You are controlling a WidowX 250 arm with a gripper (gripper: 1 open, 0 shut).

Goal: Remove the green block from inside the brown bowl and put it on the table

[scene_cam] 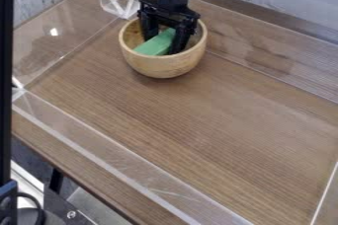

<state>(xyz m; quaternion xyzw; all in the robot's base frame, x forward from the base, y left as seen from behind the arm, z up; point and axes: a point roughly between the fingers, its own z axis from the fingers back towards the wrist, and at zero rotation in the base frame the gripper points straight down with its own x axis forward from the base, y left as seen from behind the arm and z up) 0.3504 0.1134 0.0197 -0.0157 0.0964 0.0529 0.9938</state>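
Note:
My fingers reach down inside the bowl [165, 59] on both sides of the green block's upper end [166, 35]. My gripper should close on the block now.
The brown bowl [165, 59] stands at the back left of the table [199, 130]. Inside it lies the green block [158, 45], tilted against the bowl's inner wall. My black gripper [169, 34] reaches down into the bowl from above, open, with one finger on each side of the block's upper end. I cannot tell whether the fingers touch the block.
Low clear acrylic walls [53, 120] edge the table on the left and front. A small clear plastic stand [117, 0] sits behind the bowl at the back left corner. Bare wood-grain tabletop stretches to the right of and in front of the bowl.

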